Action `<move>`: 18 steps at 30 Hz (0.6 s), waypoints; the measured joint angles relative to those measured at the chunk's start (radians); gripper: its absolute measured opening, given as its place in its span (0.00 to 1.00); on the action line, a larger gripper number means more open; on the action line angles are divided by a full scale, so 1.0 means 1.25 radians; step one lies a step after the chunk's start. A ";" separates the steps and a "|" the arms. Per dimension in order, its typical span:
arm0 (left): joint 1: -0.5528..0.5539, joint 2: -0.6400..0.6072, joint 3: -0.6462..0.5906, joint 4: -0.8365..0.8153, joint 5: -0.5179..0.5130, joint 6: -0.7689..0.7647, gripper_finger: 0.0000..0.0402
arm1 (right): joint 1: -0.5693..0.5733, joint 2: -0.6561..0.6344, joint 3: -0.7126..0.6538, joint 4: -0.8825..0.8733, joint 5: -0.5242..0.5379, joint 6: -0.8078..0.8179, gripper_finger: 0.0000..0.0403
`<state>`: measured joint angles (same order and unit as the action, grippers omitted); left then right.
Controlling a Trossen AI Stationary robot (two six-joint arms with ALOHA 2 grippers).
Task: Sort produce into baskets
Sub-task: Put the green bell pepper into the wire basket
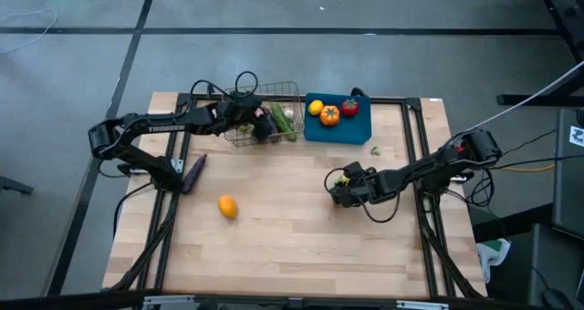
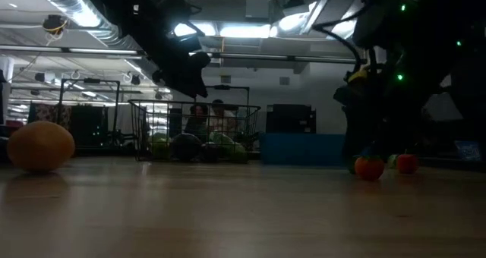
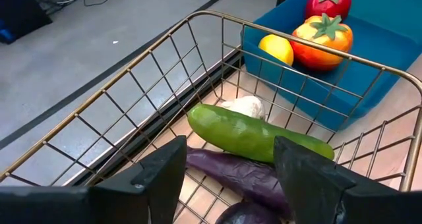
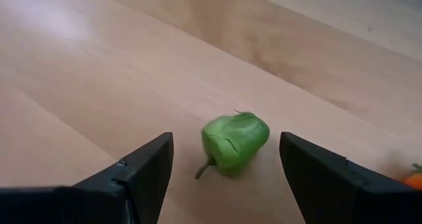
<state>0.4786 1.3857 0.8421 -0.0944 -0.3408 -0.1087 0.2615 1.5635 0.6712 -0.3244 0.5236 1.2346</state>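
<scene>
My right gripper grabs the green pepper by its rounded sides next, to sort it into the wire basket (image 1: 266, 98).
My left gripper (image 1: 245, 118) is open and empty above the wire basket (image 1: 266, 98). In the basket lie a green cucumber (image 3: 257, 135), purple eggplants (image 3: 237, 174) and white garlic (image 3: 245, 107). The blue bin (image 1: 358, 129) holds a lemon (image 1: 315, 108), an orange tomato (image 1: 329, 116) and a red one (image 1: 349, 107). My right gripper (image 1: 338, 190) is open low over mid-table. A green pepper (image 4: 234, 141) lies on the wood just ahead of my right gripper (image 4: 224, 178), between the lines of its fingers and apart from both.
A purple eggplant (image 1: 193, 173) and an orange fruit (image 1: 228, 206) lie on the table's left half. A small pale piece (image 1: 375, 149) lies near the bin. A small orange tomato (image 2: 369, 167) and a red one (image 2: 407, 163) sit by my right gripper.
</scene>
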 joint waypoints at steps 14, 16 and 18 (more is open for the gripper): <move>0.000 0.000 0.000 0.000 0.000 0.000 0.56 | 0.000 0.046 0.001 -0.003 0.013 0.014 0.49; 0.000 0.000 0.000 0.000 0.000 0.000 0.56 | 0.000 0.047 0.000 -0.002 0.013 0.011 0.42; 0.000 0.000 0.000 0.000 0.000 0.000 0.56 | 0.000 0.047 0.000 0.001 0.013 0.001 0.35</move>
<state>0.4786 1.3857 0.8421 -0.0944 -0.3408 -0.1085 0.2611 1.6222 0.6716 -0.3235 0.5396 1.2363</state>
